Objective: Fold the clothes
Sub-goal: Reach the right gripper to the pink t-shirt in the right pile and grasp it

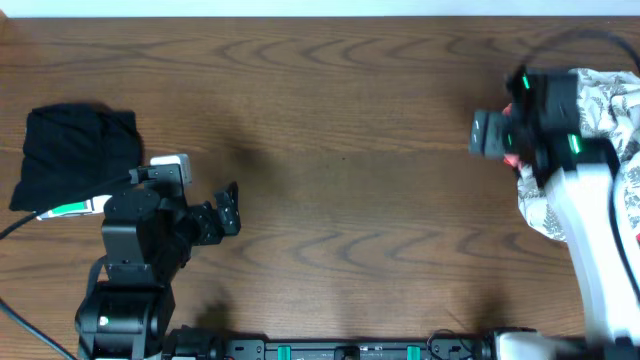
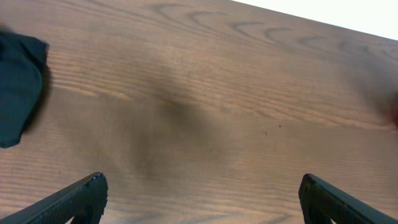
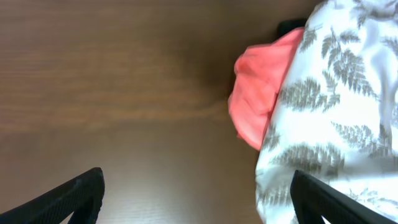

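Next, my right gripper grips the edge of the salmon-pink garment (image 3: 258, 99) that pokes out from under the white cloth, to spread the garment for folding.
A pile of clothes lies at the table's right edge. A salmon-pink garment (image 3: 258, 99) pokes out from under a white cloth with a grey fern print (image 3: 336, 118); the white cloth also shows in the overhead view (image 1: 610, 105), with a bit of pink (image 1: 517, 163) below the gripper. My right gripper (image 1: 490, 135) is open and empty, hovering just left of the pile; its fingers (image 3: 196, 196) frame bare table and the white cloth's edge. My left gripper (image 1: 228, 208) is open and empty over the table at the left; its fingers (image 2: 202, 199) frame bare wood.
A folded black garment (image 1: 72, 155) lies at the far left; its edge also shows in the left wrist view (image 2: 18, 87). The wooden table (image 1: 340, 120) stretches between the arms. The arm bases stand along the front edge.
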`<state>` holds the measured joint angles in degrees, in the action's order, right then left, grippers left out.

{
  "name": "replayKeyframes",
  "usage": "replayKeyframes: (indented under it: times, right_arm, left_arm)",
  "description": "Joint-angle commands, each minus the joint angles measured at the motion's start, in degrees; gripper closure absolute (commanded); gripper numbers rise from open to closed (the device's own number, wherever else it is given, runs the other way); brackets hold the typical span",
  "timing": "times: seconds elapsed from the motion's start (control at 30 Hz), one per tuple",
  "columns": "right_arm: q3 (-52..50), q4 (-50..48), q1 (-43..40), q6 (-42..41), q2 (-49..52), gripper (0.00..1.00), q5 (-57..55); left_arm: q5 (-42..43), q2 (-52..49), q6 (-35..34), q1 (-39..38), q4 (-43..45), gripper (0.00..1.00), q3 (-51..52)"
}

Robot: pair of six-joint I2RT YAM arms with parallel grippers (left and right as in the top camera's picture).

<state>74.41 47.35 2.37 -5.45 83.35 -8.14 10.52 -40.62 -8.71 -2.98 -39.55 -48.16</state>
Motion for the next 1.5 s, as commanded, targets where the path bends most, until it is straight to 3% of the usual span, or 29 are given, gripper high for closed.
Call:
replayKeyframes:
  times: [0.0, 0.23, 0.57, 0.97, 1.03, 1.1, 1.17, 1.2, 1.47]
  right_arm:
    - [8.33, 0.61, -1.18, -0.07, 11.87, 0.05, -4.9]
    - [14.1, -3.74, -3.04, 0.11, 27.04, 0.12, -7.56]
    - [14.1, -13.81, -5.81, -0.09, 33.14, 0.25, -7.85]
    - [14.1, -14.93, -8.44, -0.11, 40.35, 0.22, -8.0]
    - [14.08, -14.95, -8.63, -0.09, 40.96, 0.28, -8.0]
    - [14.1, -15.04, -8.72, -0.11, 41.05, 0.5, -8.0]
    - [14.23, -14.86, -8.7, -0.11, 40.63, 0.87, -8.0]
    - [14.4, -14.58, -8.7, -0.11, 40.22, 0.97, -8.0]
    - [19.06, -10.8, -8.37, 0.33, 28.15, 0.99, -7.96]
  left_arm:
    - [0.42, -1.99, 1.14, 0.35, 0.07, 0.02, -1.16]
    - [0.44, -5.9, 1.14, 0.35, -0.04, 0.02, -1.16]
    - [0.44, -9.77, 1.14, 0.35, 1.07, 0.02, -1.16]
    - [0.46, -10.08, 1.14, 0.35, 1.51, 0.02, -1.16]
    - [0.44, -10.08, 1.14, 0.35, 1.51, 0.02, -1.16]
    - [0.44, -10.08, 1.14, 0.35, 1.51, 0.02, -1.16]
    - [0.44, -10.08, 1.14, 0.35, 1.51, 0.02, -1.16]
    - [0.44, -10.08, 1.14, 0.35, 1.51, 0.02, -1.16]
    - [0.44, -10.19, 1.11, 0.35, 1.51, 0.02, -1.16]
